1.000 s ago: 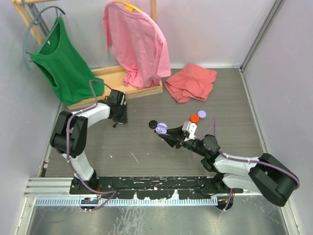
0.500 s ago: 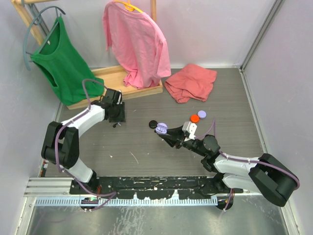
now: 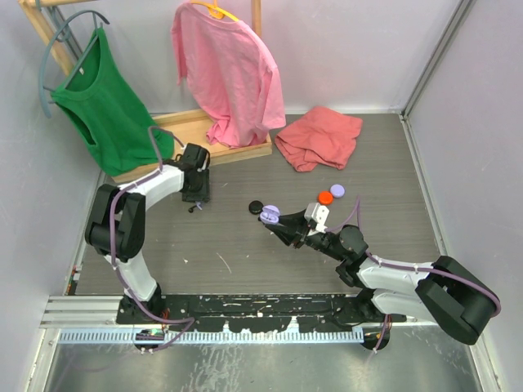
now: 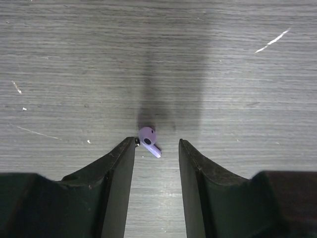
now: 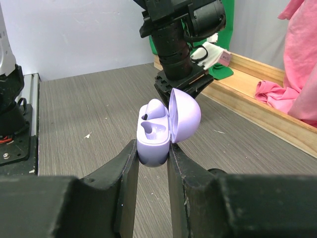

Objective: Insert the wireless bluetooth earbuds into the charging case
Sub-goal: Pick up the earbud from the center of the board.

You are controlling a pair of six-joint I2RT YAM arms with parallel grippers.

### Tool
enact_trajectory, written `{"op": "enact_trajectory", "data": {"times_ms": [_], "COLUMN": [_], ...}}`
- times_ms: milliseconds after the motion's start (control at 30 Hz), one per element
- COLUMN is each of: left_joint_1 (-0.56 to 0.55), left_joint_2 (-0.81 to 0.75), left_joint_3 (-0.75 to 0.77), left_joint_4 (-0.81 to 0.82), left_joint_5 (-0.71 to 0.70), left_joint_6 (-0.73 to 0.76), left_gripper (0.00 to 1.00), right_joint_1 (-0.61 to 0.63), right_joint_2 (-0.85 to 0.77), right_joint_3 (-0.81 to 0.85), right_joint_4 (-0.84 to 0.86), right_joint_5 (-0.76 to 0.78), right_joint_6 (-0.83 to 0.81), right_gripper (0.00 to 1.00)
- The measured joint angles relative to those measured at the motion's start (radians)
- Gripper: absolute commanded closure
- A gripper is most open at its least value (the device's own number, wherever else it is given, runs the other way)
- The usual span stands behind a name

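My left gripper will next grab the lavender earbud by its rounded head [image 3: 198, 206] [image 4: 147, 134], so the stem stays free to go into the empty slot.
A lavender earbud [image 4: 148, 140] lies on the grey table, just in front of my left gripper [image 4: 157, 144]. That gripper is open, and the bud sits close to the left fingertip [image 4: 130, 148] without being gripped. From above, the left gripper [image 3: 196, 196] points down at the table near the wooden rack. My right gripper [image 5: 151, 148] is shut on the lavender charging case [image 5: 154, 144] and holds it up above the table. The case lid [image 5: 185, 116] stands open. One lavender earbud [image 5: 156, 108] sits in a slot and the slot beside it is empty. The case [image 3: 270, 215] also shows from above.
A black disc [image 3: 256, 207], an orange disc [image 3: 325, 197] and a lavender disc [image 3: 337, 191] lie mid-table. A crumpled red cloth [image 3: 319, 137] lies behind them. A wooden rack [image 3: 237, 151] holds a green shirt [image 3: 110, 106] and a pink shirt [image 3: 229, 73].
My left gripper's jaws have opened. The left arm swung a little to the left and came back. The right arm and the case have not moved.
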Motion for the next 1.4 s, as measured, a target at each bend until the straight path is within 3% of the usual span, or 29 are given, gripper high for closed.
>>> {"op": "enact_trajectory", "data": {"times_ms": [300,500,967,1400], "left_joint_1": [0.000,0.000,-0.005,-0.105], "left_joint_2": [0.077,0.086,0.080,-0.113], "left_joint_3": [0.034,0.045,0.038,-0.048], "left_joint_4": [-0.013,-0.016,-0.018,-0.042], "left_joint_5": [-0.024,-0.024,0.000,-0.013], "left_joint_6": [0.017,0.022,0.018,-0.017], "left_gripper": [0.65,0.74,0.83,0.93], "right_joint_1": [0.000,0.000,0.000,0.000], "right_joint_2": [0.000,0.000,0.000,0.000], "right_joint_3": [-0.002,-0.002,-0.002,-0.002], "right_joint_4": [0.000,0.000,0.000,0.000], "right_joint_5": [0.000,0.000,0.000,0.000], "right_joint_6": [0.000,0.000,0.000,-0.008], "right_gripper": [0.99,0.99,0.99,0.99]}}
